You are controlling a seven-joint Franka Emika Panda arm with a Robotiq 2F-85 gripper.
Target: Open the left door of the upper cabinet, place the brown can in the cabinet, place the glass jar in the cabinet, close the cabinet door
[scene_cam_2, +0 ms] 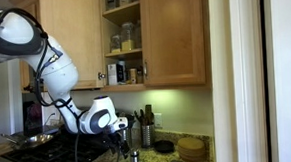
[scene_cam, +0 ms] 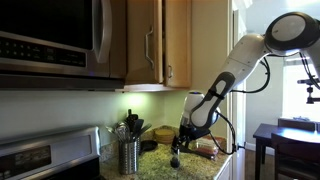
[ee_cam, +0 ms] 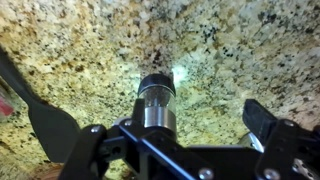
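My gripper should next grab the glass jar across its sides at the silver end to place it in the cabinet. That leaves the jar's dark end free.
The glass jar (ee_cam: 156,100), slim and clear with a dark top, stands upright on the speckled granite counter. My gripper (ee_cam: 185,125) is open above it, with the jar close to one finger and the other finger well clear. In both exterior views the gripper (scene_cam: 178,140) (scene_cam_2: 124,142) hangs low over the counter, with the jar (scene_cam: 175,160) just under it. The left door (scene_cam: 146,40) of the upper cabinet stands open, and the shelves (scene_cam_2: 124,50) show with jars on them. A small brownish cylinder (scene_cam_2: 118,72), possibly the brown can, is on the lowest shelf.
A black spatula (ee_cam: 50,120) lies on the counter beside the jar. The silver ribbed utensil holder (scene_cam: 129,155) (scene_cam_2: 145,134) stands near the wall. The stove (scene_cam: 40,160) with a pan (scene_cam_2: 28,140), the microwave (scene_cam: 50,35), and a round wooden item (scene_cam_2: 192,147) are nearby.
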